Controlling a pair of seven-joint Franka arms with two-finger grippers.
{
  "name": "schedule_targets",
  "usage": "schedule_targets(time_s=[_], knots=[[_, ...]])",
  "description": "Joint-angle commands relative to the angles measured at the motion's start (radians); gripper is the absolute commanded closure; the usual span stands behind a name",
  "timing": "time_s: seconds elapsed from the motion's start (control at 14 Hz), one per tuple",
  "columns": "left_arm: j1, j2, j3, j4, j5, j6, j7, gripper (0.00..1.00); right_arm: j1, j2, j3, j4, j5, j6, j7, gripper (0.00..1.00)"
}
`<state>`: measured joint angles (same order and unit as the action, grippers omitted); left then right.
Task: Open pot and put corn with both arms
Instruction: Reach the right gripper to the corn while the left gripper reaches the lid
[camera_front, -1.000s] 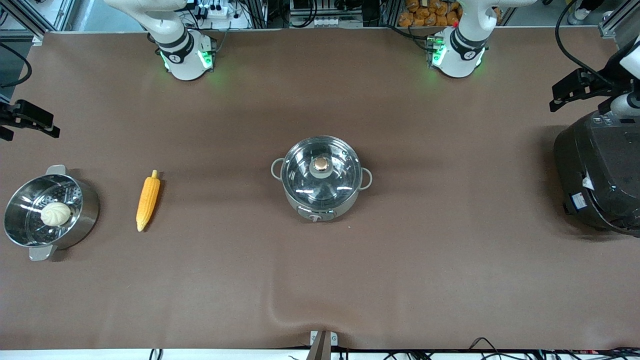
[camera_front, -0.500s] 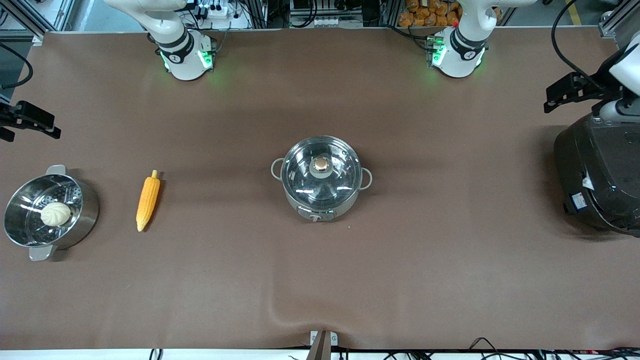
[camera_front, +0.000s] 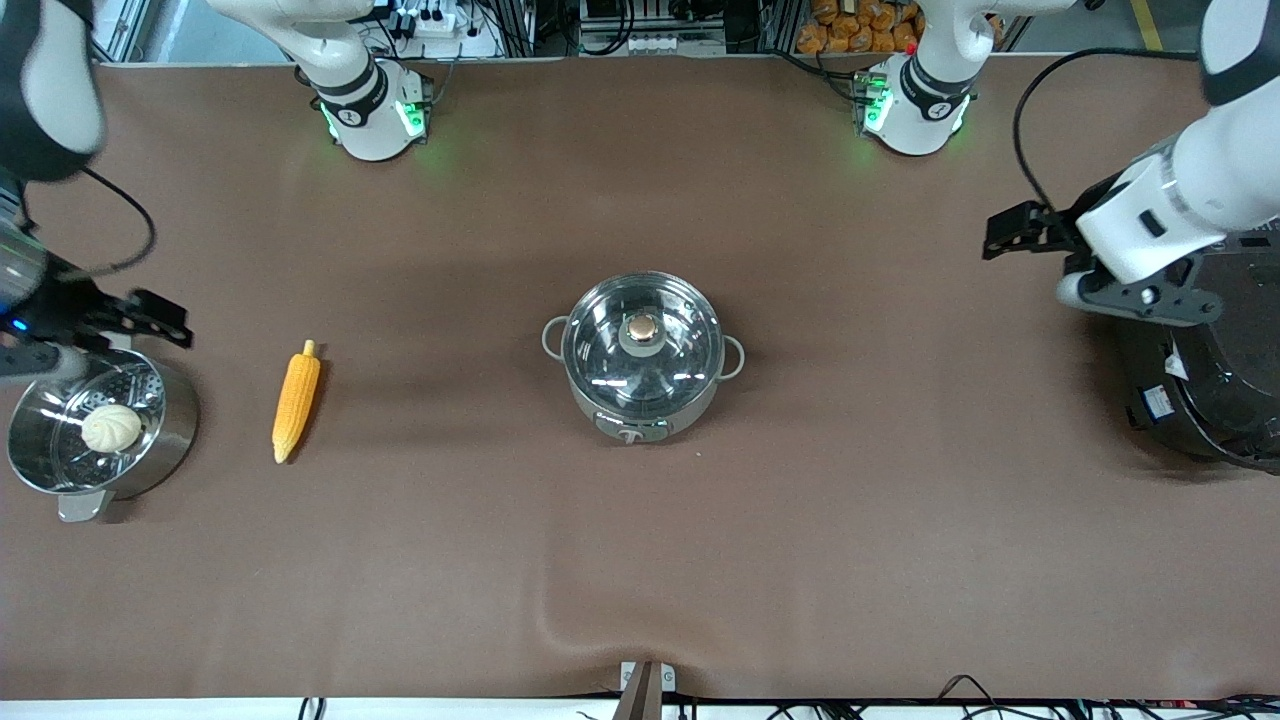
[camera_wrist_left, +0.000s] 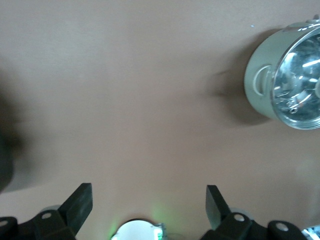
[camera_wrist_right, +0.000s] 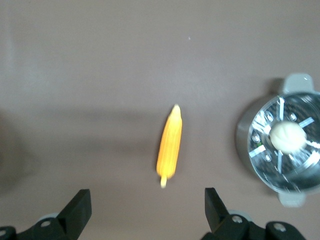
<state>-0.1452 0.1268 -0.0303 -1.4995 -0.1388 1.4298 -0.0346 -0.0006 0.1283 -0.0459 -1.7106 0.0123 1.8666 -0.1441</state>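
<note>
My left gripper is to open the pot for the corn (camera_front: 296, 400) next, so it should take hold of the glass lid by its knob (camera_front: 642, 328).
The pot (camera_front: 640, 385) stands at the table's middle, its glass lid (camera_front: 680, 345) shut, copper-coloured knob (camera_front: 641, 327) on top. It also shows in the left wrist view (camera_wrist_left: 260, 85). The corn (camera_front: 296, 400) lies on the table toward the right arm's end and shows in the right wrist view (camera_wrist_right: 170, 147). My left gripper (camera_front: 1003, 233) is open and empty, in the air beside the black cooker; its fingers (camera_wrist_left: 80, 202) stand wide apart. My right gripper (camera_front: 160, 318) is open and empty, in the air by the steel steamer pot's rim; its fingers (camera_wrist_right: 215, 205) stand wide apart.
A shiny steel steamer pot (camera_front: 170, 430) holding a whitish bun (camera_front: 110, 428) stands beside the corn at the right arm's end. A big black cooker (camera_front: 1200, 390) stands at the left arm's end. The brown cloth has a wrinkle near the front edge (camera_front: 560, 620).
Both arms have swung in from the table's ends. The left gripper moved toward the middle, the right gripper came over the steamer pot's rim. Pot and corn have not moved.
</note>
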Motion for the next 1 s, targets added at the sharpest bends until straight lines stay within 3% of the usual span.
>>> schedule_targets(time_s=[0.0, 0.21, 0.64, 0.93], knots=[[-0.077, 0.072, 0.003, 0.035, -0.025, 0.053, -0.146, 0.0, 0.005, 0.032, -0.002, -0.15, -0.002, 0.197, 0.003, 0.0], [-0.215, 0.157, 0.004, 0.036, -0.018, 0.188, -0.368, 0.0, -0.018, 0.16, -0.003, -0.161, -0.002, 0.276, 0.001, 0.0], [-0.462, 0.315, 0.01, 0.074, -0.01, 0.463, -0.804, 0.0, -0.042, 0.344, -0.005, -0.161, -0.015, 0.29, -0.003, 0.0], [-0.591, 0.433, 0.013, 0.128, 0.125, 0.523, -0.976, 0.0, -0.082, 0.439, -0.003, -0.156, 0.011, 0.322, 0.003, 0.0]])
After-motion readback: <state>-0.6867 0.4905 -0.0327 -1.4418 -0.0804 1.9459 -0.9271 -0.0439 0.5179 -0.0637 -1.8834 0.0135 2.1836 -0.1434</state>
